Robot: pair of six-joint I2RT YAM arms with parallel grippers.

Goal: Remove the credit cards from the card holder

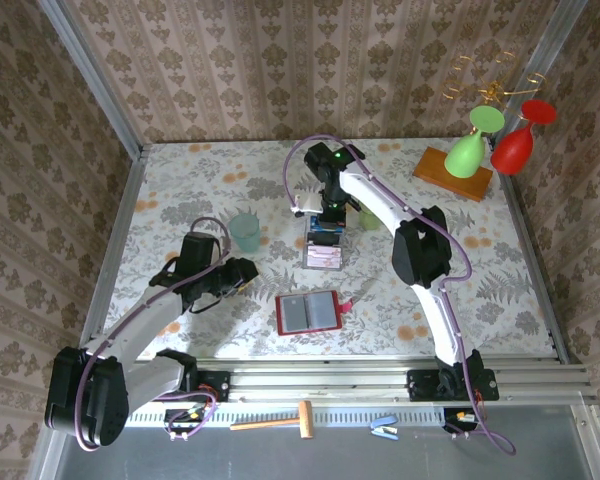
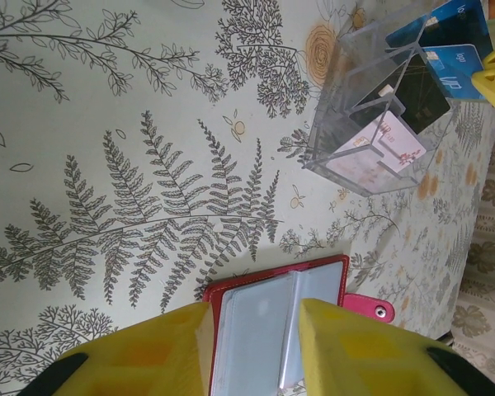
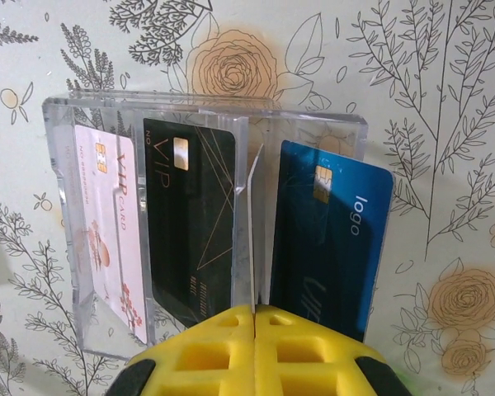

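The blue card in my right gripper is standing in the box, between the black card and the other blue card, so my right gripper should open and release it now.
The red card holder (image 1: 307, 313) lies open on the table, grey sleeves up, its tab (image 2: 371, 307) pointing right. My left gripper (image 1: 248, 272) hovers just left of it, open; in the left wrist view the holder (image 2: 322, 276) shows between and beyond the left gripper's (image 2: 254, 318) yellow fingers. My right gripper (image 1: 323, 228) is over the clear plastic box (image 1: 322, 250). In its wrist view the right gripper (image 3: 254, 312) is shut on a thin blue card (image 3: 261, 231) seen edge-on. A pinkish-white card (image 3: 107, 231), a black card (image 3: 194, 223) and a blue card (image 3: 330, 239) stand in the box.
A teal cup (image 1: 245, 232) stands left of the box. At the back right, a green glass (image 1: 470, 150) and a red glass (image 1: 513, 148) are by a wooden board (image 1: 452, 172). A hammer (image 1: 275, 420) and a blue clip (image 1: 383, 427) lie on the near rail.
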